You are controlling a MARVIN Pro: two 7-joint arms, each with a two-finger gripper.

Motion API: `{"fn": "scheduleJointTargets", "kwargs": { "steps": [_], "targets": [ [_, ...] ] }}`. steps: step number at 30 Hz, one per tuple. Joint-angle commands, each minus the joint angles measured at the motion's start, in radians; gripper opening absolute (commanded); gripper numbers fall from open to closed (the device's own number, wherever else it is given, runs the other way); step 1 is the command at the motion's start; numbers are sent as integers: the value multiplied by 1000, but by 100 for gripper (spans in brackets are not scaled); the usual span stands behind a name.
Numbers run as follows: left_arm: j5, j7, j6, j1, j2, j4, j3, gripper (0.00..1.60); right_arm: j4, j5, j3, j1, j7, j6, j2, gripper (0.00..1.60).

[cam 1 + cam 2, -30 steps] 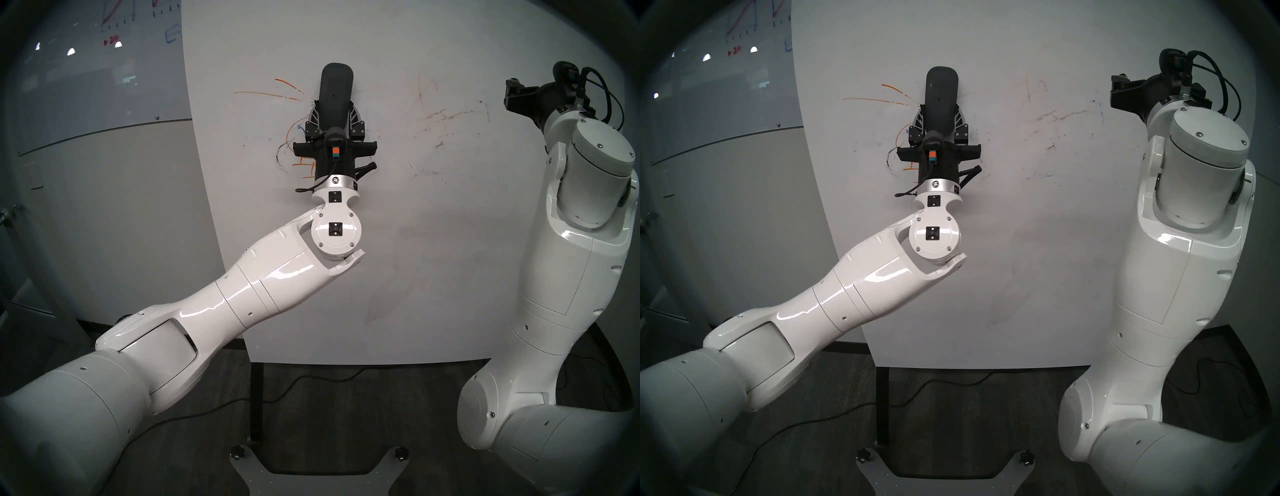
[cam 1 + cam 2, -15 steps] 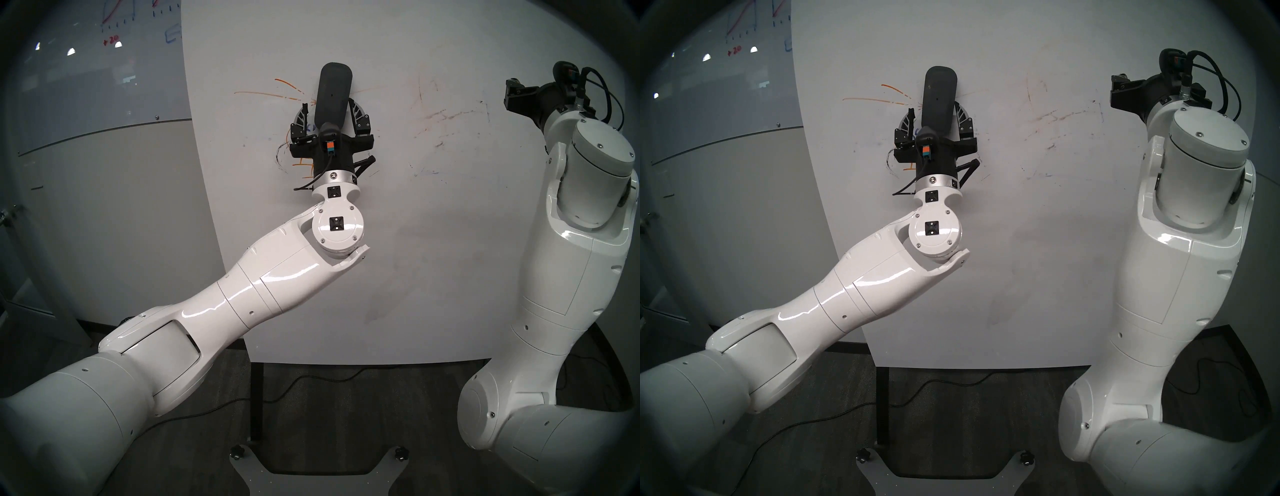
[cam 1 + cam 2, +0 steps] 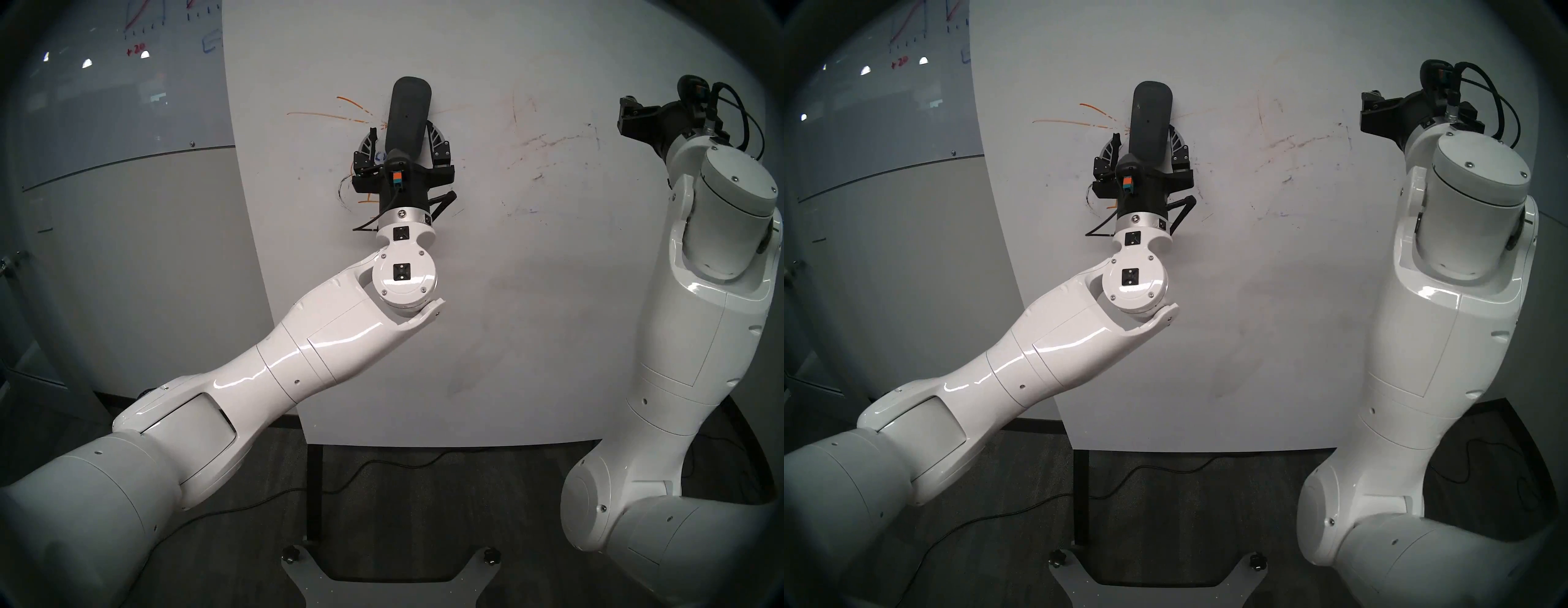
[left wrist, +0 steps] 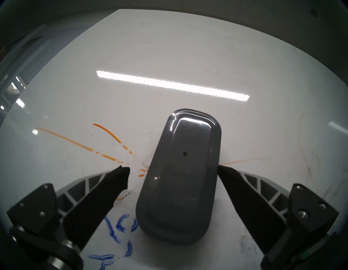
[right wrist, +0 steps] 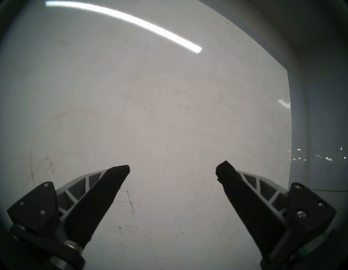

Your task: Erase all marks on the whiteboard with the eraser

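The dark grey eraser (image 3: 407, 114) has rounded ends, and its long straight sides face each other. My left gripper will grip it by those long sides next, so that it can erase.
The dark grey eraser (image 3: 407, 114) stands upright against the whiteboard (image 3: 509, 297), held by nothing. My left gripper (image 4: 172, 169) is open around its lower half; the left finger is clear of it and the right fingertip (image 4: 224, 171) sits close beside its edge. Orange marks (image 4: 75, 143) fan out to the eraser's left, and broken blue pen strokes (image 4: 120, 226) lie by my left finger. Black scribbles (image 3: 343, 195) curve beside the wrist. Faint reddish smudges (image 3: 551, 142) spread to the right. My right gripper (image 5: 173, 166) is open and empty, up at the board's right side.
A grey glass board (image 3: 106, 106) with red and blue graph lines hangs on the wall to the left. The whiteboard's dark stand post (image 3: 314, 488) drops to the dark wood-look floor, with a cable (image 3: 382, 463) running past it and a grey base plate (image 3: 305, 581) below.
My left gripper has opened off the eraser, which stays on the board, leaning slightly. The left wrist has shifted a little up and to the left. The right arm has not moved.
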Motion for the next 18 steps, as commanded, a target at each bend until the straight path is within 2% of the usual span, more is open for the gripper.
{"fn": "scheduleJointTargets", "kwargs": {
  "steps": [1, 12, 13, 14, 15, 18],
  "targets": [
    [8, -18, 60, -24, 50, -36, -6, 160, -11, -1, -2, 9, -2, 0, 0, 160],
    [20, -13, 114, -25, 48, -53, -7, 160, -11, 0, -3, 9, -3, 1, 0, 160],
    [23, -12, 117, -25, 46, -53, -8, 152, -11, 0, -3, 9, -3, 1, 0, 160],
    [23, -14, 117, -26, 46, -53, -8, 25, -11, 0, -3, 9, -3, 1, 0, 160],
    [24, -12, 119, -26, 45, -52, -9, 0, -11, 0, -3, 9, -4, 1, 0, 160],
    [25, -10, 118, -28, 42, -52, -10, 0, -11, 0, -3, 9, -4, 1, 1, 160]
  ]
}}
